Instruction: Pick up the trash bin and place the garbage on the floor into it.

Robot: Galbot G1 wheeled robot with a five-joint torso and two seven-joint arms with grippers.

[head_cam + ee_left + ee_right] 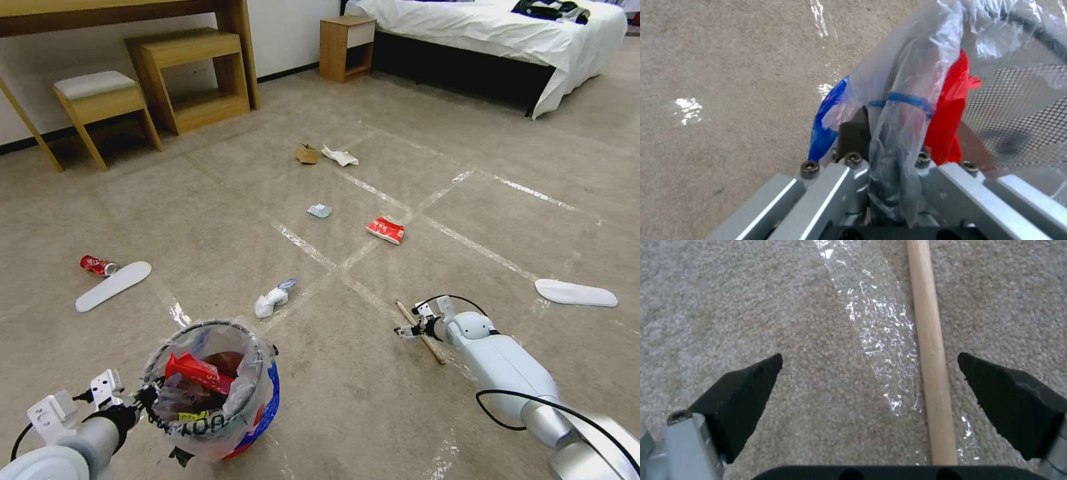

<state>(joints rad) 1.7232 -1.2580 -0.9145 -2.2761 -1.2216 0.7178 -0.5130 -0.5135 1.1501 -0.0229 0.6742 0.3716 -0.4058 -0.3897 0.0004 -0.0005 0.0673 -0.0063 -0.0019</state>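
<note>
The right gripper grips the paper-wrapped straw near its middle next, since the straw is long and thin with ends reaching far out both ways.
The dark mesh trash bin (220,393) with its clear bag is held above the floor (333,400) at the near left, red wrappers inside. My left gripper (148,395) is shut on the bin's rim and bag (893,133). My right gripper (408,329) stands open low over a thin paper-wrapped straw (421,333); the straw (931,373) lies between its fingers (746,390), closer to one of them. More garbage lies farther out: a white crumpled paper (272,300), a pale-blue scrap (319,211), a red wrapper (385,229), a cardboard scrap (307,153), white paper (340,157) and a red can (97,265).
Two white slippers lie on the carpet, one at the left (113,285) and one at the right (575,293). A desk with a stool (100,100) and a shelf (193,77) lines the far left. A nightstand (345,47) and bed (493,33) stand far right.
</note>
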